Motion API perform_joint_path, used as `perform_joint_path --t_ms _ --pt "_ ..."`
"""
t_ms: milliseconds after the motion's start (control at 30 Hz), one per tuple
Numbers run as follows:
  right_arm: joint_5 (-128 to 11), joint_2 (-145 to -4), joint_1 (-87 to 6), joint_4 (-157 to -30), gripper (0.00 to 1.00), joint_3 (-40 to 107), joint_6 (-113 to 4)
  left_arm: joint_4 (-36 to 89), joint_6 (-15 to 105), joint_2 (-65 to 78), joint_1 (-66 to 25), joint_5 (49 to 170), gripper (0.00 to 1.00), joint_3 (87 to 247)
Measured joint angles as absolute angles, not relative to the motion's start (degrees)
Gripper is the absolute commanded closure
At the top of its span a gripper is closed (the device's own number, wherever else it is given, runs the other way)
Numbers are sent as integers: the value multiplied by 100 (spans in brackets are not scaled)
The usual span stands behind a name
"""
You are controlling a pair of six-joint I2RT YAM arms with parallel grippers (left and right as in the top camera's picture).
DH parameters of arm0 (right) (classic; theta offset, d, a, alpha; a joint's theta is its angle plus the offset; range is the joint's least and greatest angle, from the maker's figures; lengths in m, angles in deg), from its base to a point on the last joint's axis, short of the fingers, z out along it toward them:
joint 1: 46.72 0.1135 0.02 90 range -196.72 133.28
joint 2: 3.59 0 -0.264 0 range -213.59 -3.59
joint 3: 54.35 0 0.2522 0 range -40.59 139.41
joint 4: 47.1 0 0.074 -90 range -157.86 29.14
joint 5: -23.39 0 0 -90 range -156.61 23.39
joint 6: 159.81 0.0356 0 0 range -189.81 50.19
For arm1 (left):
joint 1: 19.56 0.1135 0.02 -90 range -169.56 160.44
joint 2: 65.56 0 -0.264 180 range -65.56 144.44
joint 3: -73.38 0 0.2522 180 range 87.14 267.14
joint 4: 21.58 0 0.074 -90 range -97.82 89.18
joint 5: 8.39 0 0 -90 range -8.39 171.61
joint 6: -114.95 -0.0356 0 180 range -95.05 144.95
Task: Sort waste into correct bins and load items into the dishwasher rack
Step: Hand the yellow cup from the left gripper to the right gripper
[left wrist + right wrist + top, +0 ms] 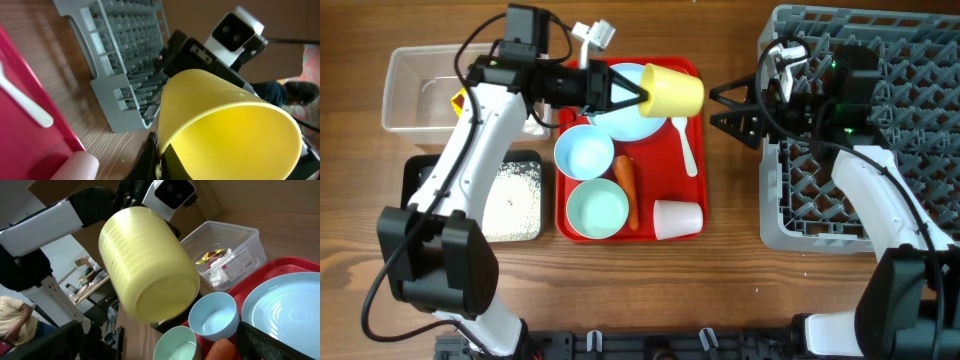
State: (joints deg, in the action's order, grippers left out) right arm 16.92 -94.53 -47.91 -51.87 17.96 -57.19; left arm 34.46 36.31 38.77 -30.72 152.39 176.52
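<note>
I will next grab the yellow cup with my right gripper around its base end [693, 95], opposite the held rim, to load it rim-first into the dishwasher rack.
My left gripper [642, 95] is shut on the rim of the yellow cup [672, 90], which it holds on its side above the right end of the red tray [660, 180]. One finger is inside the cup [225, 125] and one outside. My right gripper [712, 107] is open, just right of the cup's base [147, 265], apart from it. The grey dishwasher rack [880, 130] lies behind it. On the tray are a blue plate [630, 120], a blue bowl, a mint green bowl, an orange carrot [626, 185], a white spoon [686, 145] and a pink cup [678, 219] on its side.
A clear tub [420, 90] at the back left holds snack wrappers [212, 257] and crumpled paper. In front of it a black tray [520, 160] holds white rice grains [515, 200]. Bare wood separates the red tray and the rack.
</note>
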Motion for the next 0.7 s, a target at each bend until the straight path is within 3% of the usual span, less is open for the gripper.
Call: perform_joint_path --t_ms 167,600,700 --pt "1694 -9457 -4381 -3882 1 1796 -4790 3330 3559 3877 -3376 15246 96 17652" --pt "1627 -9457 -4151 -3792 41 1796 -4242 3203 3548 3877 -3397 15287 96 17652" --pt "1629 -9457 -4151 -3801 46 1796 -4220 3195 3526 3877 -3397 15309 94 17652"
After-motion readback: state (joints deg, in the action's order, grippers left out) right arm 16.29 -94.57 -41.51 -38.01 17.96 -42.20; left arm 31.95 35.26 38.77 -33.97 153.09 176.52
